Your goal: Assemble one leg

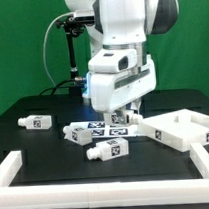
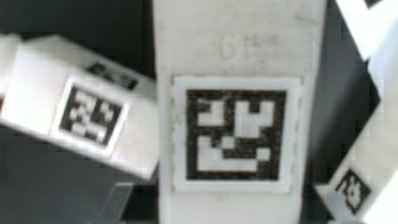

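Observation:
My gripper keeps holding the held leg for now, since the leg is above the black table and loose legs in the wrist view. I should lower the leg about 5 cm first, then open my gripper to let go of it.
A leg [image 2: 237, 110], a stubby white peg with a square tag, fills the middle of the wrist view and lies lengthwise between my jaws. My gripper [image 2: 240, 205] is shut on it, with one grey finger [image 2: 128, 200] close against its side. In the exterior view my gripper [image 1: 119, 118] is low over the black table among the parts, and the held leg is mostly hidden by the hand. Other legs lie close by: one beside the held one [image 2: 71, 95], and several loose on the table [image 1: 33, 121] [image 1: 76, 133] [image 1: 105, 148].
The large flat white panel [image 1: 179, 126] lies at the exterior view's right, close to my gripper. Long white border rails [image 1: 16, 170] [image 1: 202, 177] run along the table's front. A camera stand [image 1: 67, 55] and a green backdrop are behind.

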Robot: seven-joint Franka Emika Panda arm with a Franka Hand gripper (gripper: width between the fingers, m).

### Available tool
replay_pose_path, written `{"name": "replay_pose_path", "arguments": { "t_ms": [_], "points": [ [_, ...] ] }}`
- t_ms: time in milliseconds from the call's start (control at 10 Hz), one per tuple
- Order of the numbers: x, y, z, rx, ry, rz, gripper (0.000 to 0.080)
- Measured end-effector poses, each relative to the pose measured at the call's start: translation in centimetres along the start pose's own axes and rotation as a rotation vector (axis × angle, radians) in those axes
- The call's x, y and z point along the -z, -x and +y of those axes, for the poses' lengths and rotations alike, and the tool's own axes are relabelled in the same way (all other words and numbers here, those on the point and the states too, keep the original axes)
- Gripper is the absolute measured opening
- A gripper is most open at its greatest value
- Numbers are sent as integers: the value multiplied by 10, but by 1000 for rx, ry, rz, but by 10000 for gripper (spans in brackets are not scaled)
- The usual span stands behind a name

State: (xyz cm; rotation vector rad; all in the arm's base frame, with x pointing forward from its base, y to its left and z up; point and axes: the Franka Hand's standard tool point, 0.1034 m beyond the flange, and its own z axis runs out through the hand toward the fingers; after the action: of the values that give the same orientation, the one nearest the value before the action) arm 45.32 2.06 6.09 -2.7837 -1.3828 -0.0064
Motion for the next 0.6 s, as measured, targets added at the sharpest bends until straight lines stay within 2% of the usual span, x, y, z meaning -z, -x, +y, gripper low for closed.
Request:
{"name": "replay_pose_path", "arguments": {
  "t_ms": [300,400,500,600],
  "points": [
    [-2,2,-1,-26,-1,0,287],
    [-11,13,-14,-100,-4,-5,287],
    [-22,28,-33,-139,-21,-23,287],
    [-31,37,-45,-175,-18,-23,287]
  ]
}}
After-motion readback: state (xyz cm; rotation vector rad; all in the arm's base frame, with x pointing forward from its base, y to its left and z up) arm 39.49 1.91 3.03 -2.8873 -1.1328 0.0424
